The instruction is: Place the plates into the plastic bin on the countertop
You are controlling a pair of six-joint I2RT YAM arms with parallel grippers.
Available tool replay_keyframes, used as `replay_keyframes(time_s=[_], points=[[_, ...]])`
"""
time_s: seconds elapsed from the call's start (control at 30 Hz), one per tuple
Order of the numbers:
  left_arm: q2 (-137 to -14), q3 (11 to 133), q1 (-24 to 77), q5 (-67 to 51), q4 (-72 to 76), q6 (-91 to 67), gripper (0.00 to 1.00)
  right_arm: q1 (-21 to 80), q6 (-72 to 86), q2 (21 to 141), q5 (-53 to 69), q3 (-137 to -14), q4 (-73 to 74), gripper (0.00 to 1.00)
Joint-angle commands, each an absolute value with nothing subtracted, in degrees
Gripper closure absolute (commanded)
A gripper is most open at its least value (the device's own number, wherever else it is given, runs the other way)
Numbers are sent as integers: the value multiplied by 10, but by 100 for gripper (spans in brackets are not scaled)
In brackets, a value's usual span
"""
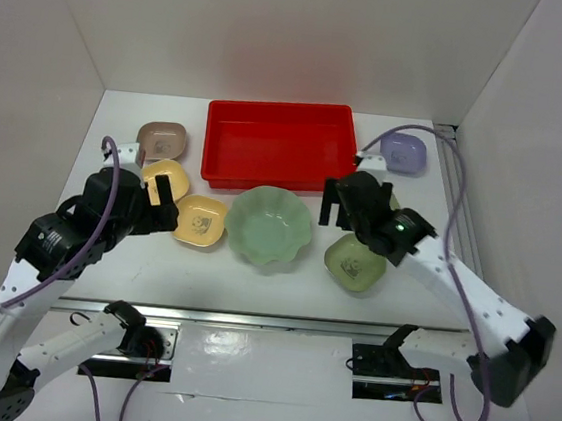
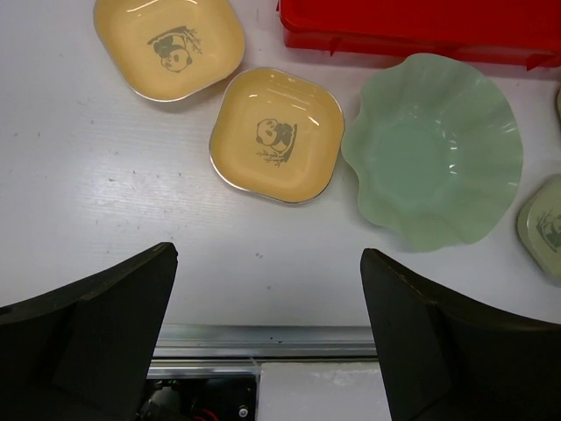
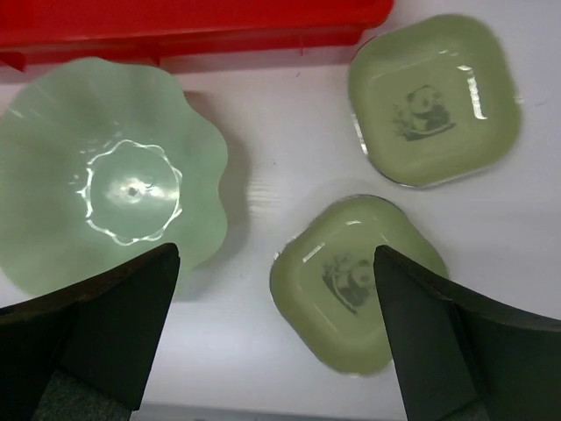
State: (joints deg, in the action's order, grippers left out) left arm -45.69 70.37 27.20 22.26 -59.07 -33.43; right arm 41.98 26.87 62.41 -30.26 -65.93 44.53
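The robot's right gripper will next take hold of the scalloped dish by its wavy rim, beside the green dishes, so the inside of the dish stays free for smaller plates.
The red plastic bin (image 1: 278, 145) stands at the back of the white countertop (image 1: 253, 288) and holds nothing. In front of it lies the large pale green scalloped dish (image 1: 268, 226). A brownish-pink dish (image 1: 161, 140) and two yellow dishes (image 1: 162, 172) (image 1: 200, 221) lie to the left. A green dish (image 1: 354, 261) lies to the right and a lavender dish (image 1: 405, 153) at the back right. My left gripper (image 1: 161, 203) is open above the yellow dishes (image 2: 168, 44) (image 2: 276, 133). My right gripper (image 1: 347, 202) is open above two green dishes (image 3: 434, 101) (image 3: 359, 281), beside the scalloped dish (image 3: 105, 175).
A metal rail (image 1: 269, 325) runs along the near edge of the countertop and also shows in the left wrist view (image 2: 263, 338). White walls close in the left, back and right sides. A purple cable (image 1: 440, 135) loops near the lavender dish.
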Motion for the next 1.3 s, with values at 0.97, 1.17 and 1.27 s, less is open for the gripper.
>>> replay_keyframes(time_s=[0.97, 1.17, 1.27], points=[[-413, 682, 289, 226, -554, -330, 1, 329, 192, 926, -36, -532, 74, 77], [-413, 682, 289, 231, -554, -330, 1, 323, 181, 921, -29, -519, 92, 100], [-413, 682, 289, 231, -554, -330, 1, 323, 181, 894, -24, -508, 113, 100]])
